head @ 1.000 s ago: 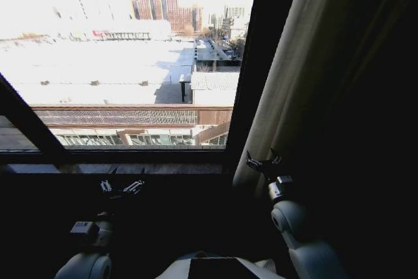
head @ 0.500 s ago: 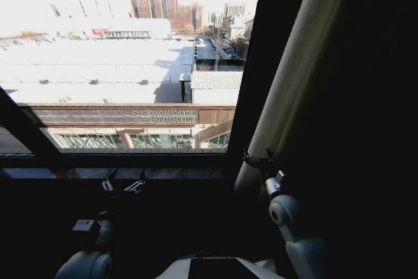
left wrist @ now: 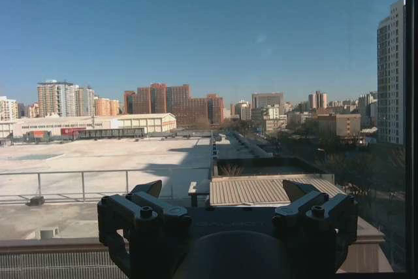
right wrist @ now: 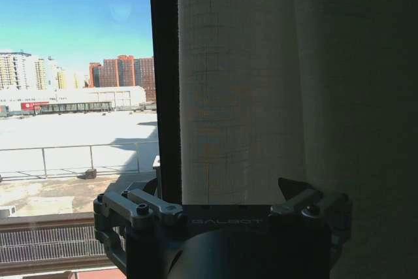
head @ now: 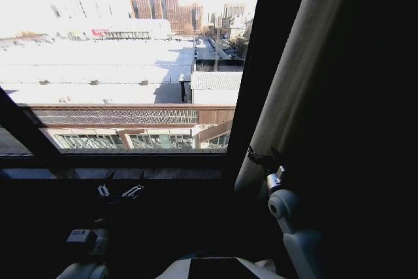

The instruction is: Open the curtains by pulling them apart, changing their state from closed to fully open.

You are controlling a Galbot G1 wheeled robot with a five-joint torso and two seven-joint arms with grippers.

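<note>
The robot's right gripper will next grab the curtain by its lit edge fold (head: pixel 266 132), to draw the curtain open and uncover the window (head: pixel 130 76).
One curtain (head: pixel 297 89) hangs bunched at the right of the window, cream along its lit fold and dark further right. In the right wrist view the curtain (right wrist: pixel 248 83) is a sheer woven panel just beyond my right gripper (right wrist: pixel 222 191), which is open, with the fabric's edge in line with the gap between its fingers. I cannot tell whether they touch. In the head view my right gripper (head: pixel 264 159) sits at the foot of that fold. My left gripper (head: pixel 120 191) is open and held low before the sill; the left wrist view has my left gripper (left wrist: pixel 222 193) facing bare glass.
A dark vertical window frame bar (head: pixel 256 76) stands just left of the curtain, also seen as the frame bar (right wrist: pixel 163 76). A slanted dark bar (head: pixel 23 125) crosses the lower left. The sill (head: pixel 150 173) runs under the glass. Rooftops and towers lie outside.
The curtain's lit edge has shifted to the right, baring more of the dark frame. My right gripper stayed at its foot, and my left arm drew back slightly.
</note>
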